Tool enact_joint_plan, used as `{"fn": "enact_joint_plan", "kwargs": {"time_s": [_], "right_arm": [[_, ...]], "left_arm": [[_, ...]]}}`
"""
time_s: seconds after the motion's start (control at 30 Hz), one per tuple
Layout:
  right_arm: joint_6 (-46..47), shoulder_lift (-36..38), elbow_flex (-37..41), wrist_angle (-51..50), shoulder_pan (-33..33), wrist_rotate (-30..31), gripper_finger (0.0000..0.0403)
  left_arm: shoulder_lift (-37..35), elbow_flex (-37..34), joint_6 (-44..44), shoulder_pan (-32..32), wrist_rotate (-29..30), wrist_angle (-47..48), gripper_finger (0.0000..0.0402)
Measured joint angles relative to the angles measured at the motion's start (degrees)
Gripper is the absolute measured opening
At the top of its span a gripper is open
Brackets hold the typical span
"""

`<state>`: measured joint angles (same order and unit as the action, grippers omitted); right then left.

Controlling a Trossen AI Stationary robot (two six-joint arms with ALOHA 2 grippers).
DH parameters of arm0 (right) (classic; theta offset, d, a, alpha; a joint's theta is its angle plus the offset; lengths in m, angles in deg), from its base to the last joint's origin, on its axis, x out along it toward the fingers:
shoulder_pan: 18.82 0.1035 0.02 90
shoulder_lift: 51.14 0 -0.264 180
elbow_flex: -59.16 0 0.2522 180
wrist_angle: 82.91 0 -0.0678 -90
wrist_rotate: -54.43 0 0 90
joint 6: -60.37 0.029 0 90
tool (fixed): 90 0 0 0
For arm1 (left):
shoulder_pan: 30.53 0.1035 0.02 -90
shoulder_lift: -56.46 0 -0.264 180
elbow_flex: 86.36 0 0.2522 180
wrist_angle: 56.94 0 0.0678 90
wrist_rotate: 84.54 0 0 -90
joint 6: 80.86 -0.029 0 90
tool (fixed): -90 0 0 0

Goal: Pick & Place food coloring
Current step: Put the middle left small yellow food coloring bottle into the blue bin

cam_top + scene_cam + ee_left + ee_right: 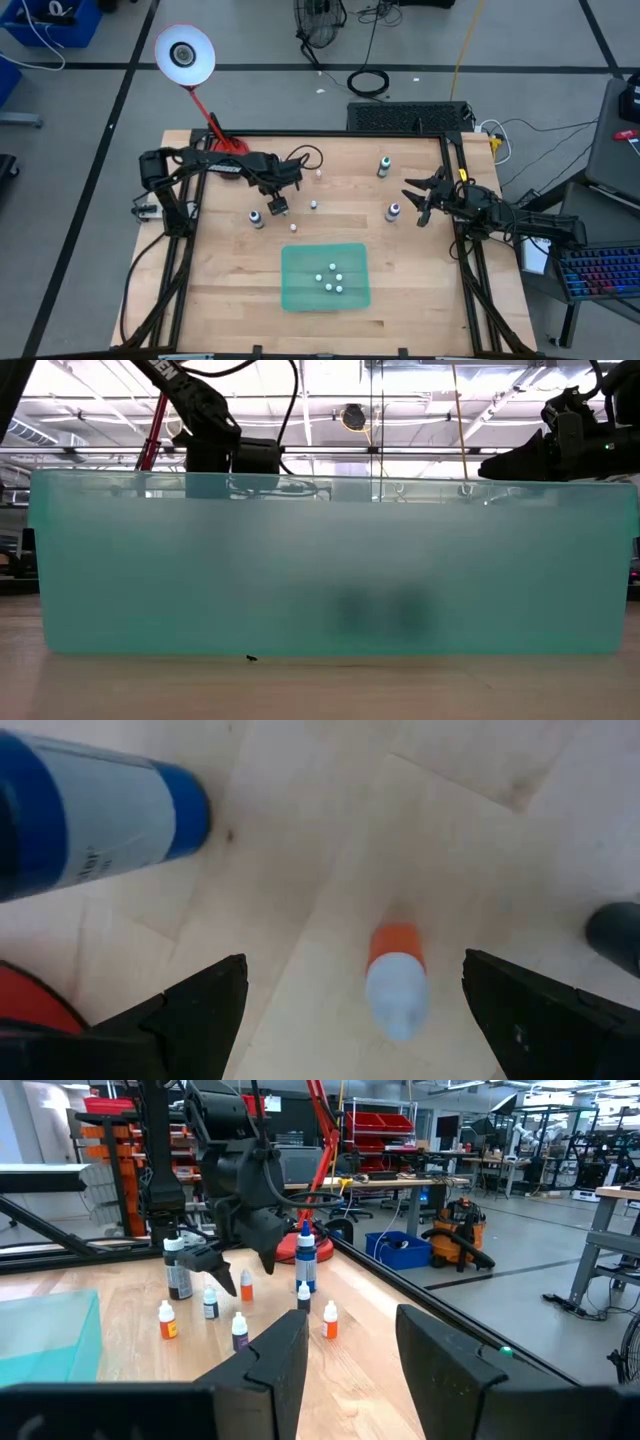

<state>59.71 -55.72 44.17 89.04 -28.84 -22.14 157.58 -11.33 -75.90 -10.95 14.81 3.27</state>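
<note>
My left gripper will hold the bottle by its orange body (pixel 396 940), and its white cap will stay free.
Small white-capped food coloring bottles stand upright on the wooden table: an orange one (pixel 397 975), and others (pixel 167 1320) (pixel 240 1330) (pixel 330 1318) near it. Several more lie in the teal bin (pixel 325 278) at the table's near middle. My left gripper (pixel 355 960) (pixel 277 207) points down, open, just above the orange bottle (pixel 246 1288), one finger on either side of it, touching nothing. My right gripper (pixel 350 1350) (pixel 418 200) waits level at the table's right side, open and holding nothing.
Taller bottles stand close by: a blue-labelled one (pixel 100 810) (pixel 305 1260) and a dark one (pixel 178 1275) beside my left gripper, two more (pixel 383 165) (pixel 393 211) toward the right. A red lamp (pixel 186 55) rises at the far left corner. The bin's wall (pixel 330 560) fills the low view.
</note>
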Motion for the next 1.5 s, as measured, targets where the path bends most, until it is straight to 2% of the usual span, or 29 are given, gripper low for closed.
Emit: {"fn": "enact_joint_plan", "kwargs": {"time_s": [0.17,0.3,0.6,0.8,1.13,1.5], "right_arm": [[0.0,0.0,0.0,0.0,0.0,0.0,0.0141],[0.0,0.0,0.0,0.0,0.0,0.0,0.0141],[0.0,0.0,0.0,0.0,0.0,0.0,0.0141],[0.0,0.0,0.0,0.0,0.0,0.0,0.0141],[0.0,0.0,0.0,0.0,0.0,0.0,0.0141],[0.0,0.0,0.0,0.0,0.0,0.0,0.0141]], "left_arm": [[0.0,0.0,0.1,0.3,-0.6,0.1,0.0365],[0.0,-0.6,-0.2,0.3,-3.3,-0.3,0.0354],[0.0,-3.3,0.0,0.6,-4.7,-2.3,0.0237],[0.0,-3.3,-0.6,0.6,-4.8,-2.9,0.0193],[0.0,-3.3,-3.0,0.6,-4.9,-6.2,0.0187],[0.0,-3.3,-3.5,0.6,-4.9,-5.6,0.0186]]}}
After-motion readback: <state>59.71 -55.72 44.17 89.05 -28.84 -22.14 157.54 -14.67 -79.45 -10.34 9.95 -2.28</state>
